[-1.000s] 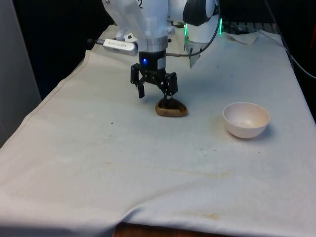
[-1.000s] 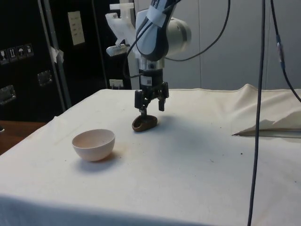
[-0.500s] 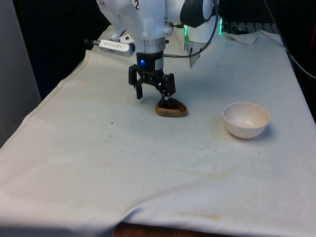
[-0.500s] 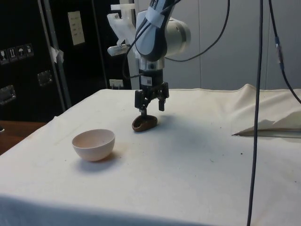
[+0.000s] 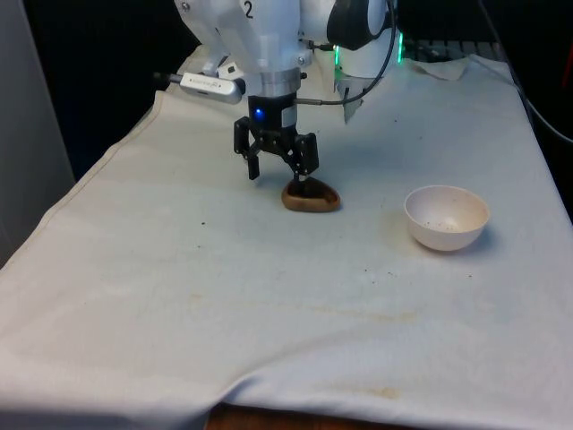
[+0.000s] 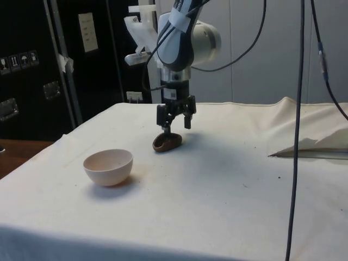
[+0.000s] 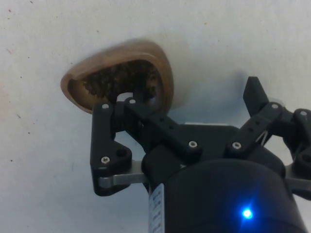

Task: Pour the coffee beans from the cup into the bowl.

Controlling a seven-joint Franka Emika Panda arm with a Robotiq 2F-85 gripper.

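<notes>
My gripper grabs the cup by its rim [image 5: 288, 188] [image 7: 167, 85] next, to keep it level with loose coffee beans inside.
A small brown wooden cup [image 5: 312, 199] stands on the white cloth, holding dark coffee beans [image 7: 121, 81]. My gripper [image 5: 279, 179] is open just above it, jaws spread wide. One fingertip [image 7: 127, 100] reaches over the cup's rim above the beans; the other [image 7: 253, 90] is outside the cup, well away from its wall. In the side view the gripper [image 6: 176, 125] hangs over the cup [image 6: 167, 142]. A pale pink bowl [image 5: 447, 217] sits to the front view's right of the cup, with only a few dark specks inside. In the side view the bowl [image 6: 108, 166] is nearer the camera.
Small dark specks and faint brown stains mark the cloth [image 5: 269, 296] around the cup and bowl. Cables [image 6: 298, 136] hang down at the side view's right. The cloth is rumpled [image 6: 310, 144] there.
The gripper shifted a little towards the front view's left a second ago, then held still. Cup and bowl have not moved.
</notes>
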